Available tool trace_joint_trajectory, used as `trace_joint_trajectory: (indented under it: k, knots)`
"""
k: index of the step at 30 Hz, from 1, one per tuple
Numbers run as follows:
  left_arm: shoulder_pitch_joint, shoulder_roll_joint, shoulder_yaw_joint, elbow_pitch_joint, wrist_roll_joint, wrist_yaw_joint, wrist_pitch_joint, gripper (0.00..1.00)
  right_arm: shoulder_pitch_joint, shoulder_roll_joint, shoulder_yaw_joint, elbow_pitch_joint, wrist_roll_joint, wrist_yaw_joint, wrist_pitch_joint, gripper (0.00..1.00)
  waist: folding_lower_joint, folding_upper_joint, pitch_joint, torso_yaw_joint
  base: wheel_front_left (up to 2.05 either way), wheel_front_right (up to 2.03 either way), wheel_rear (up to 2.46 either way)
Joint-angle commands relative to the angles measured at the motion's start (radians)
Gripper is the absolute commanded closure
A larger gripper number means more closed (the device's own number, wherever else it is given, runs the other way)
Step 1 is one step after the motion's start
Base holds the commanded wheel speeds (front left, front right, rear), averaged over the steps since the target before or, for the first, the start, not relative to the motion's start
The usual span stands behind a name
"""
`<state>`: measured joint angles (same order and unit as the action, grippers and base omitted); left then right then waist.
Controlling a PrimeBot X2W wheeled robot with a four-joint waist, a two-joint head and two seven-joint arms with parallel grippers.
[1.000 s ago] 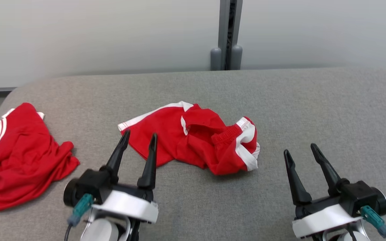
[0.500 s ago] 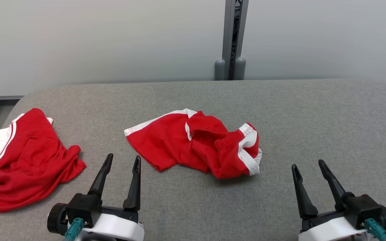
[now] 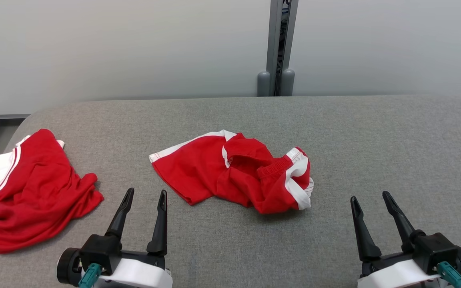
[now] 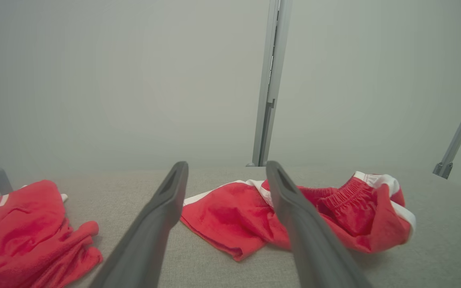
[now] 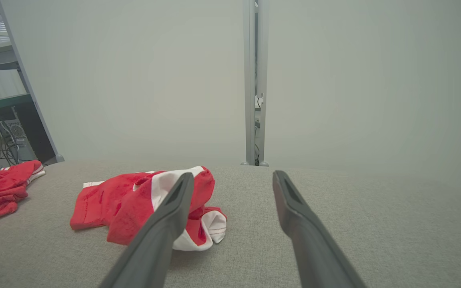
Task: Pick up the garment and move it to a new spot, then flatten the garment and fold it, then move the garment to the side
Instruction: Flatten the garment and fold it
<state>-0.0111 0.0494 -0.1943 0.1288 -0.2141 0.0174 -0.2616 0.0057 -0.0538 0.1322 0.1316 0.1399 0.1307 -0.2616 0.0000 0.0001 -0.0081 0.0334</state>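
The garment's ribbed waistband stands up in a fold, and the leg (image 3: 190,168) lies flat. I need to pinch the garment next with my left gripper, by its waistband at the white stripe (image 3: 292,155).
A crumpled red garment (image 3: 214,172) with white trim and an elastic waistband lies in the middle of the grey padded table (image 3: 374,136). My left gripper (image 3: 146,193) is open and empty, near the front edge, its tips a short way before the garment's left corner and apart from it. At the front right, my right gripper (image 3: 369,196) is also open and empty, well to the right of the cloth. The left wrist view shows the garment (image 4: 230,216) beyond the open left gripper (image 4: 226,165). In the right wrist view the garment (image 5: 110,204) lies left of the open right gripper (image 5: 233,174).
A second red garment (image 3: 26,192) with white stripes lies bunched at the table's left edge. A grey post (image 3: 277,44) stands against the pale wall behind the table. Bare table surface stretches to the right of the middle garment.
The head camera has tilted, shifting the whole picture down. My left gripper has drawn back from the garment's left corner toward the table's front. The garments lie as before.
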Motion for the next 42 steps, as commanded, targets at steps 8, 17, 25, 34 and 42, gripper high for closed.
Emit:
trace_joint_trajectory:
  k: [8,17,25,34,42]
  knots:
    - [-0.032,0.002,-0.015,0.034,-0.030,-0.018,-0.004,0.00,-0.015,0.000,0.006,-0.001,-0.004,0.000,-0.006,0.00,0.0000,-0.0001,0.006,-0.014,0.00,0.00,0.00]
    - [-0.216,0.002,-0.087,0.153,-0.082,-0.086,-0.004,0.00,-0.044,-0.001,0.028,-0.004,0.003,0.000,-0.006,0.00,0.0000,-0.0001,0.050,-0.102,0.00,0.00,0.00]
    - [-0.433,0.003,-0.185,0.325,-0.178,-0.117,0.008,0.00,-0.091,0.000,0.029,-0.010,0.006,0.000,-0.006,0.00,0.0000,-0.0001,0.127,-0.202,0.00,0.00,0.00]
    - [-0.627,0.003,-0.318,0.472,-0.325,-0.139,0.123,0.00,-0.126,0.000,0.038,-0.014,0.011,0.000,-0.006,0.00,0.0000,-0.0001,0.186,-0.265,0.00,0.00,0.00]
    - [-0.746,0.003,-0.435,0.600,-0.417,-0.148,0.240,0.00,-0.136,0.001,0.042,-0.016,0.019,0.000,-0.006,0.00,0.0000,-0.0001,0.202,-0.305,0.00,0.00,0.00]
